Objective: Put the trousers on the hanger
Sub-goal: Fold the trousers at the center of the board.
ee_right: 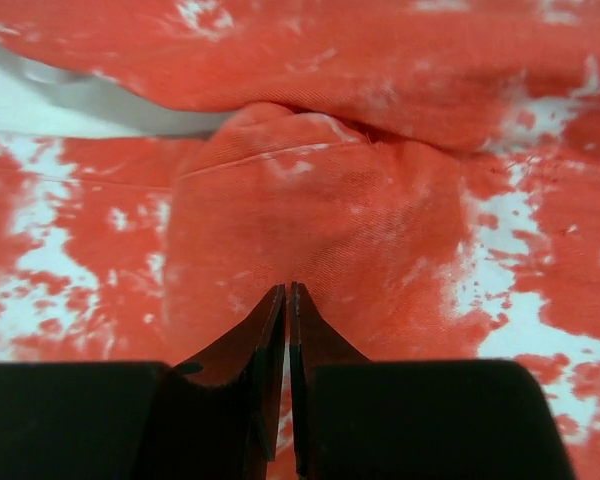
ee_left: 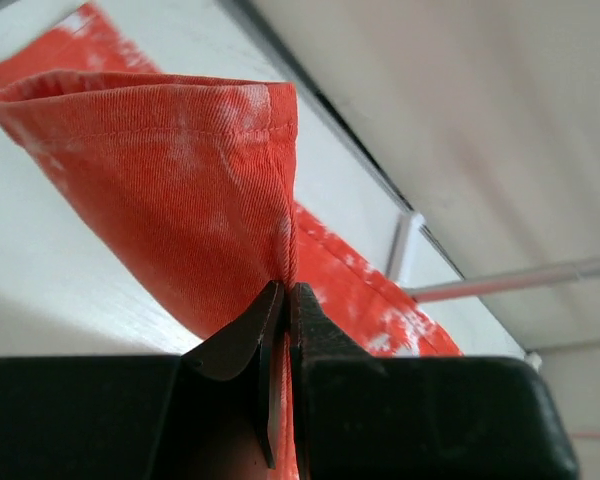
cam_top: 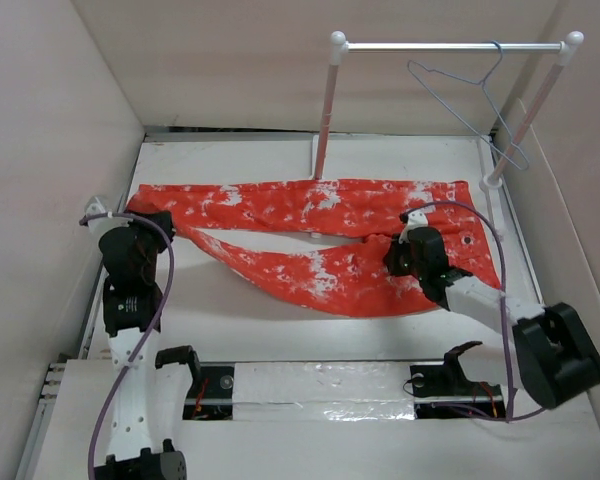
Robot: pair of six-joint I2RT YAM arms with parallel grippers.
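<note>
My right gripper is going to grab the trousers [cam_top: 310, 200] next by the near side of the waist, to fold the leg on that side over the other leg for the hanger.
The trousers [cam_top: 310, 200] lie spread across the table, red-orange with white blotches, their two legs running left and the waist at the right. My left gripper [cam_top: 156, 221] sits at the far left leg end. In the left wrist view it [ee_left: 286, 288] is shut on the hemmed cuff of the trousers [ee_left: 180, 170], with cloth running down between the jaws. My right gripper [cam_top: 390, 260] is at the cloth near the crotch. There its jaws [ee_right: 286, 288] stand almost together on a raised fold of the trousers [ee_right: 310, 180]. The hanger [cam_top: 480, 86] hangs from the rail at the back right.
A white two-pole stand with a metal crossbar [cam_top: 450, 46] rises at the back right, its left pole [cam_top: 325, 110] just behind the trousers. Pale walls close in the table on the left, back and right. A bright strip with both arm bases runs along the near edge.
</note>
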